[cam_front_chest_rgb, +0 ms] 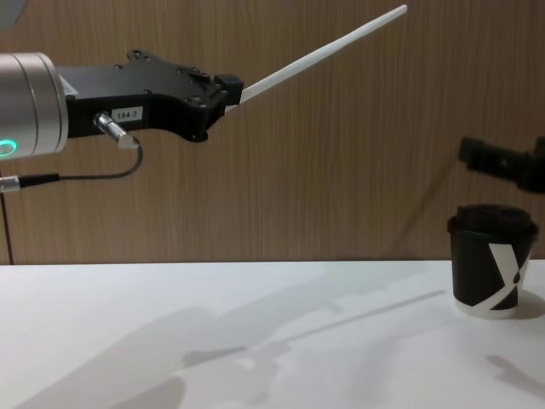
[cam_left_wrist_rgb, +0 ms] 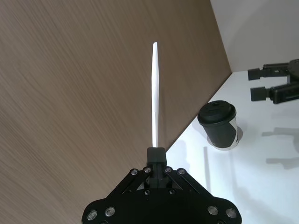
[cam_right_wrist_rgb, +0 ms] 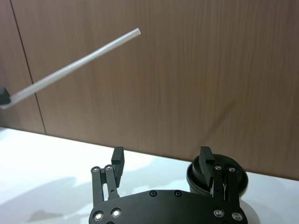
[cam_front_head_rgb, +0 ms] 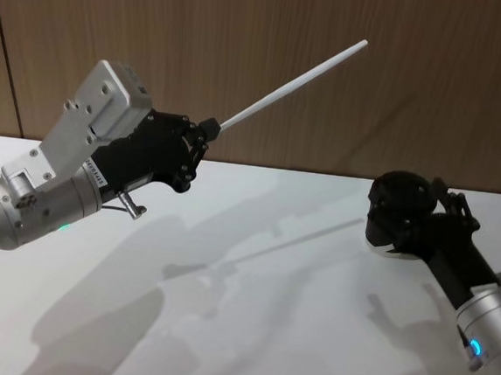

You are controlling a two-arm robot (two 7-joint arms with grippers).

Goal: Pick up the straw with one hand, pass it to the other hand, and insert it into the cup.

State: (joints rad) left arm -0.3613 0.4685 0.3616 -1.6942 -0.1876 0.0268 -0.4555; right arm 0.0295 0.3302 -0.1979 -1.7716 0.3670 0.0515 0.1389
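My left gripper's fingers cover one end of the straw. My right gripper will grab the straw next, along its bare length (cam_front_head_rgb: 294, 86).
My left gripper (cam_front_head_rgb: 210, 130), the one labelled "184-7" (cam_front_chest_rgb: 232, 85), is raised well above the table and shut on one end of the long white straw (cam_front_head_rgb: 295, 84). The straw (cam_front_chest_rgb: 324, 47) slants up and to the right toward the wooden wall; it runs straight out from the fingertips (cam_left_wrist_rgb: 156, 154). The black cup (cam_front_chest_rgb: 494, 260) with its lid and white X mark stands upright on the table at the right. My right gripper (cam_front_head_rgb: 423, 216) hovers open just above and beside the cup (cam_right_wrist_rgb: 219, 172), with nothing between its fingers (cam_right_wrist_rgb: 117, 158).
The white table (cam_front_head_rgb: 225, 282) stretches out under the raised straw. A brown wooden wall (cam_front_head_rgb: 264, 31) runs right behind the table's far edge, close to the straw's free tip.
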